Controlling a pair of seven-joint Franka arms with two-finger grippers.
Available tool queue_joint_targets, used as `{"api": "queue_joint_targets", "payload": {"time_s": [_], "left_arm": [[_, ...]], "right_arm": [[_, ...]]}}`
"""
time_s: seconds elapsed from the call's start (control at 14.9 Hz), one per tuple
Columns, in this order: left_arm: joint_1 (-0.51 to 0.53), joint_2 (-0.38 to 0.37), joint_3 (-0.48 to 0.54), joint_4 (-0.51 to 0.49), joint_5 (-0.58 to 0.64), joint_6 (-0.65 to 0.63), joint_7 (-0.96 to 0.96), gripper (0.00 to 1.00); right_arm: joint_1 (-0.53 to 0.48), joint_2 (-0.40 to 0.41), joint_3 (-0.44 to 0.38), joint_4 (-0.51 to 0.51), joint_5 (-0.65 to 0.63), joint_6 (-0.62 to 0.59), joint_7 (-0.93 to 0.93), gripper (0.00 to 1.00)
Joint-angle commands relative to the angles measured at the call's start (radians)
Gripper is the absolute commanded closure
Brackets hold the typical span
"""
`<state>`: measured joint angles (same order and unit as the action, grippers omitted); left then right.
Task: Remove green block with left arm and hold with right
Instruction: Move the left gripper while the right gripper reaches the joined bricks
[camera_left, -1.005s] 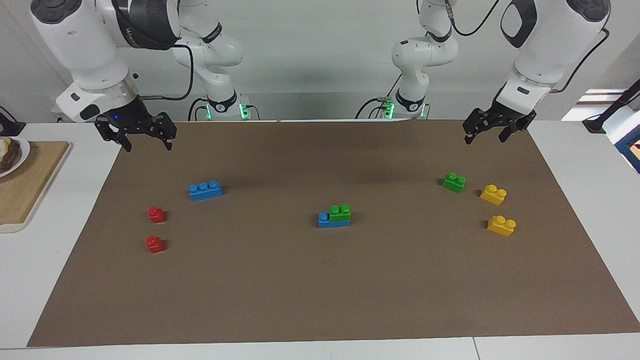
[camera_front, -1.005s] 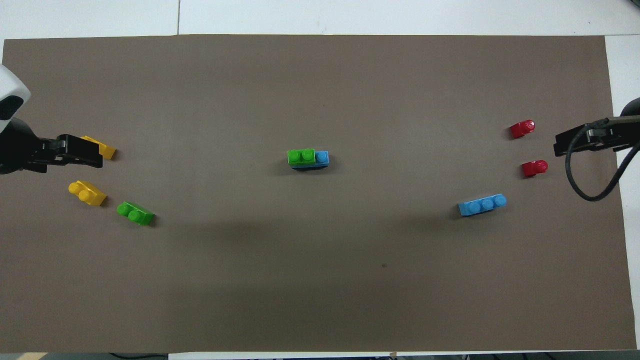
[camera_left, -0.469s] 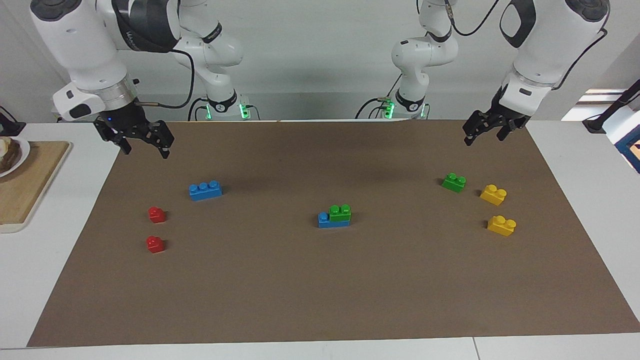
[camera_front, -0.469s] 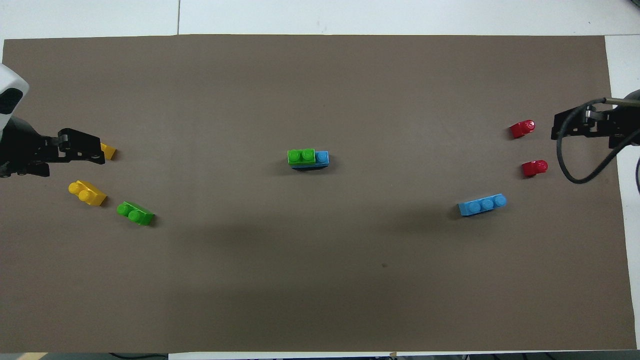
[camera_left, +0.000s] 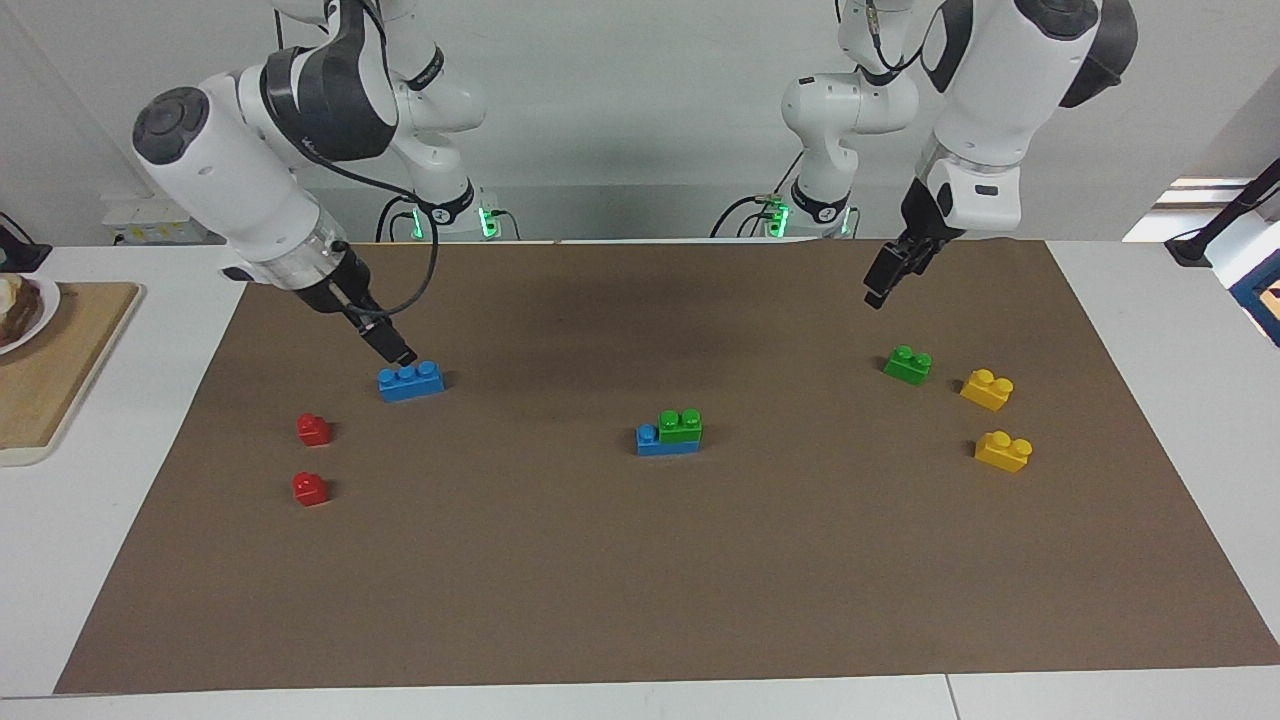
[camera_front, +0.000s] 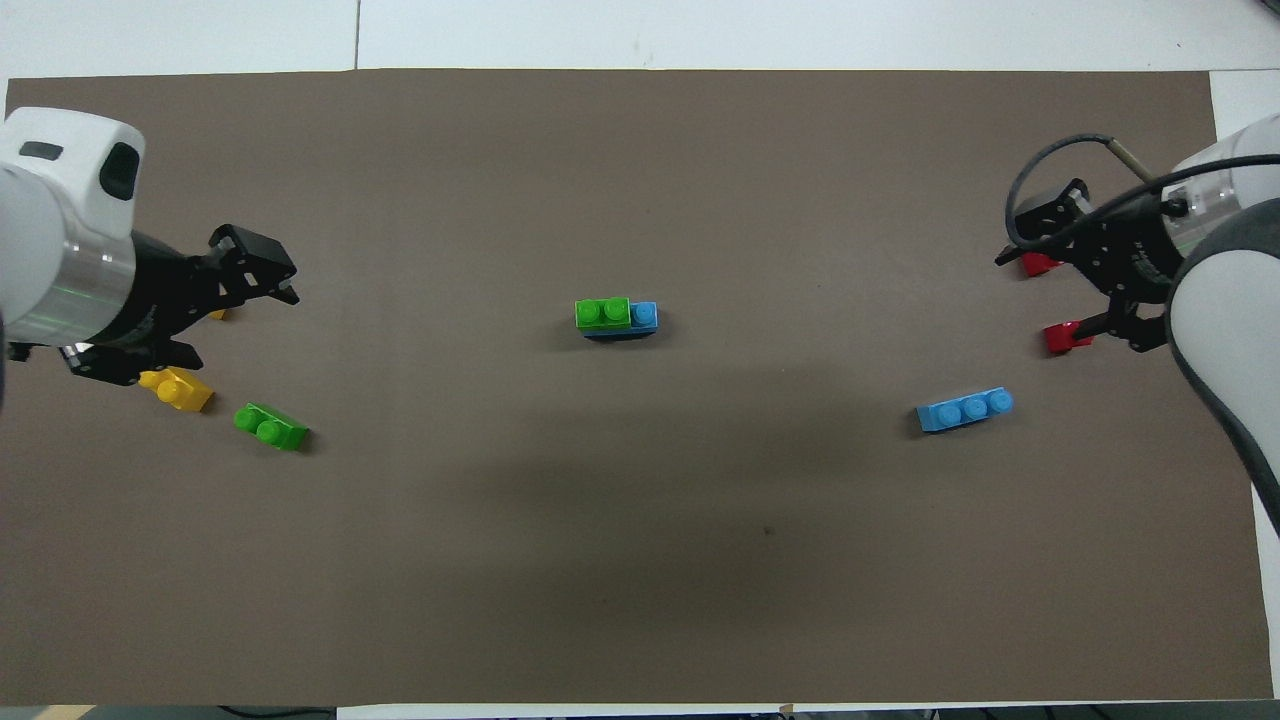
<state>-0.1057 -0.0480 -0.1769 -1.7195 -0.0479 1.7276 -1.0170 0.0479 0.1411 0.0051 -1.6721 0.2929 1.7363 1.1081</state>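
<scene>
My left gripper should next pick up the green block by its end (camera_front: 583, 314) opposite the blue stud, so the blue brick's uncovered end (camera_front: 644, 317) stays free to hold.
One green block (camera_left: 680, 425) sits on a blue brick (camera_left: 660, 442) at the middle of the brown mat; it also shows in the overhead view (camera_front: 602, 313). A second green block (camera_left: 907, 365) (camera_front: 270, 427) lies loose toward the left arm's end. My left gripper (camera_left: 878, 290) hangs open and empty over the mat beside the loose green block and the yellow bricks (camera_front: 215, 310). My right gripper (camera_left: 398, 352) hangs open and empty over the right arm's end, by a loose blue brick (camera_left: 410, 380) and the red bricks (camera_front: 1060, 285).
Two yellow bricks (camera_left: 987, 389) (camera_left: 1003, 451) lie beside the loose green block; in the overhead view the left gripper covers most of one. Two red bricks (camera_left: 313, 429) (camera_left: 310, 489) lie at the right arm's end. A wooden board (camera_left: 60, 370) with a plate lies off the mat there.
Both arms have swung in from the mat's corners toward the middle, and their wrists have turned edge-on to the facing view. The right gripper has dropped toward the loose blue brick. No brick has moved.
</scene>
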Motion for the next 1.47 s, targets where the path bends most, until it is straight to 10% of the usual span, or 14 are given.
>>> {"api": "queue_joint_targets", "payload": {"time_s": [0.0,0.54,1.41], "left_arm": [[-0.077,-0.047,0.014,-0.084,-0.018,0.075,-0.278,0.0],[-0.221,0.054,0.014,-0.094,-0.015,0.199,-0.836,0.0],[-0.336,0.358,0.016,0.04,0.04,0.311,-1.198,0.0]], "right_arm": [[0.064,0.043,0.001,-0.032,0.083,0.103,0.203,0.04],[0.194,0.144,-0.001,-0.136,0.353,0.36,0.348,0.05],[0.331,0.284,0.001,-0.153,0.448,0.617,0.348,0.05]]}}
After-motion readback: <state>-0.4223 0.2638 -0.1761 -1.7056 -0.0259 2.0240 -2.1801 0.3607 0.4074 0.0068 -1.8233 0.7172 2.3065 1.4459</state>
